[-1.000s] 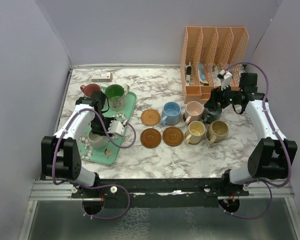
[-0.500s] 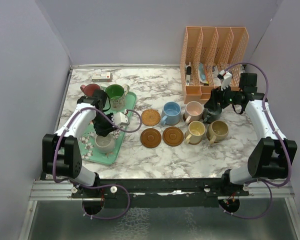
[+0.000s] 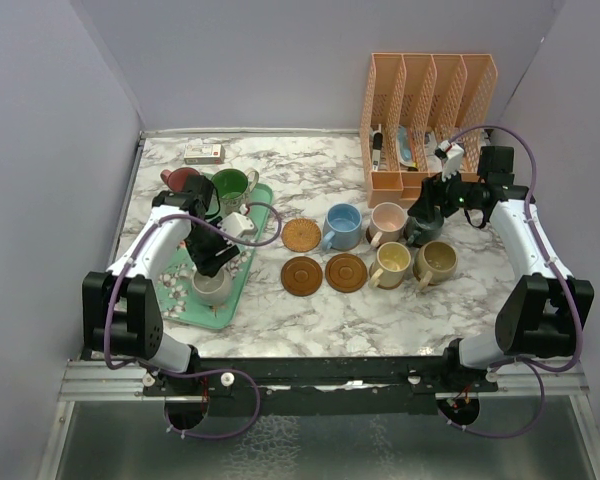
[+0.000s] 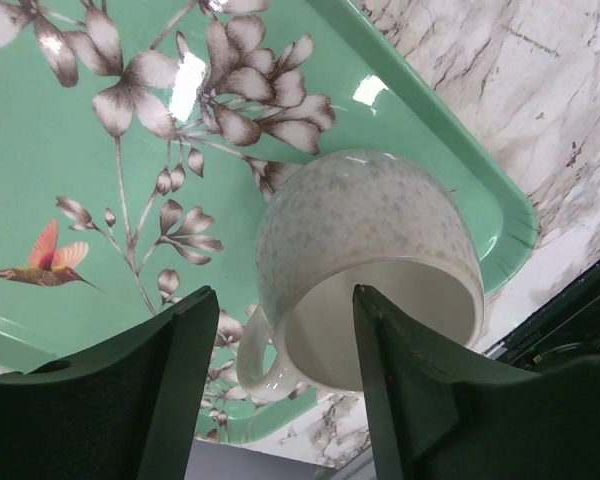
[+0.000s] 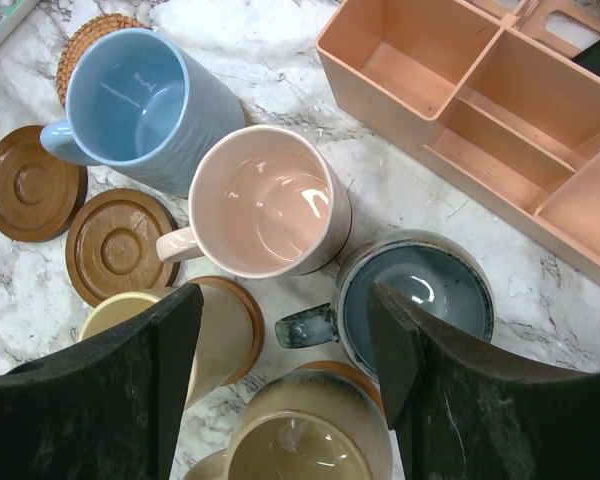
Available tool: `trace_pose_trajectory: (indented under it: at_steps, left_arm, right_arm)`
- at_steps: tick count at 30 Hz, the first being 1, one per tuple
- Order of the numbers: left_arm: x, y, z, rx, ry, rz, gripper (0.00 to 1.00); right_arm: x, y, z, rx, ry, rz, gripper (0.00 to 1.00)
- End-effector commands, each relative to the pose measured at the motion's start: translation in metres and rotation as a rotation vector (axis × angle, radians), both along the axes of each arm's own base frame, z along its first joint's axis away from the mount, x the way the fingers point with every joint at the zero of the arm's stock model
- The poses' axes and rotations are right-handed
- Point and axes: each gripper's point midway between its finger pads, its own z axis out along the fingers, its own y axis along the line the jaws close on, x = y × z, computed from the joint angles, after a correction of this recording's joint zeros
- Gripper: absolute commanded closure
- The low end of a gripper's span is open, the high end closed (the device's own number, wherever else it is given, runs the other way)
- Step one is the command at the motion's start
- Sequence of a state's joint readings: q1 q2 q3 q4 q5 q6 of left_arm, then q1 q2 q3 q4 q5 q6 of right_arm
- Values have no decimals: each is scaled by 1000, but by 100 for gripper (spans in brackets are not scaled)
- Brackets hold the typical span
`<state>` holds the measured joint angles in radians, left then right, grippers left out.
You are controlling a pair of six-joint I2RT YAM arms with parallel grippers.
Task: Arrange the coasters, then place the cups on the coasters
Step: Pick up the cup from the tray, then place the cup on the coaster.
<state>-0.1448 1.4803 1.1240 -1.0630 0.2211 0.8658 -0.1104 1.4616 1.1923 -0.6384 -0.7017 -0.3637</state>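
Observation:
The left gripper should next grab the cream cup by its rim [image 3: 199, 277] [image 4: 283, 325] beside the handle, so that its base stays free to sit on a brown coaster.
A cream cup [image 4: 370, 250] stands near the front edge of the mint floral tray [image 4: 60, 130]. My left gripper [image 4: 280, 290] hovers over it, open, fingers either side of its handle and not gripping. From above, the left gripper [image 3: 217, 263] sits just behind the cream cup [image 3: 212, 288]. My right gripper [image 5: 285, 290] is open above the handle of the dark grey-teal cup [image 5: 415, 300]. Pink [image 5: 265, 200], yellow [image 5: 200, 335] and tan [image 5: 310, 430] cups stand on coasters. The blue cup [image 5: 140, 100] stands beside a woven coaster [image 5: 90, 35]. Two brown coasters [image 5: 115, 245] lie bare.
Red [image 3: 180, 180] and green [image 3: 230, 187] cups stand at the tray's far end. A peach file organiser [image 3: 427, 110] fills the back right, close behind my right arm. A small white box [image 3: 203, 153] lies at the back left. Walls close in on three sides.
The cream cup has shifted slightly right on the tray. My left jaws have widened and the wrist has stayed close to the cup. The right arm has not moved.

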Motion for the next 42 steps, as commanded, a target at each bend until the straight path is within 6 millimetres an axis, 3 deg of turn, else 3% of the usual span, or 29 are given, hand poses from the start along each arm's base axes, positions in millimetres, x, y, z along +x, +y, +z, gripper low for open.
trace_pose_trajectory:
  at_steps: [1, 11, 27, 36, 38, 42]
  left_arm:
    - [13, -14, 19, -61, -85, -62, 39]
    - [9, -25, 11, -52, -143, -405, 44]
    - [-1, -24, -6, -29, -86, -436, 63]
    - [3, -22, 15, 12, -122, -351, 81]
    - [-1, -25, 22, 3, -120, -340, 89]
    - [-5, -38, 40, -43, -139, -294, 94]
  right_arm:
    - [-4, 3, -6, 6, 25, 13, 33]
    - [-3, 2, -10, 3, 36, 11, 33]
    - [-3, 2, -12, 4, 44, 11, 33]
    - [-3, 2, -13, 3, 45, 12, 33]
    - [-3, 1, -13, 2, 46, 10, 33]
    - [-3, 1, -12, 1, 43, 10, 33]
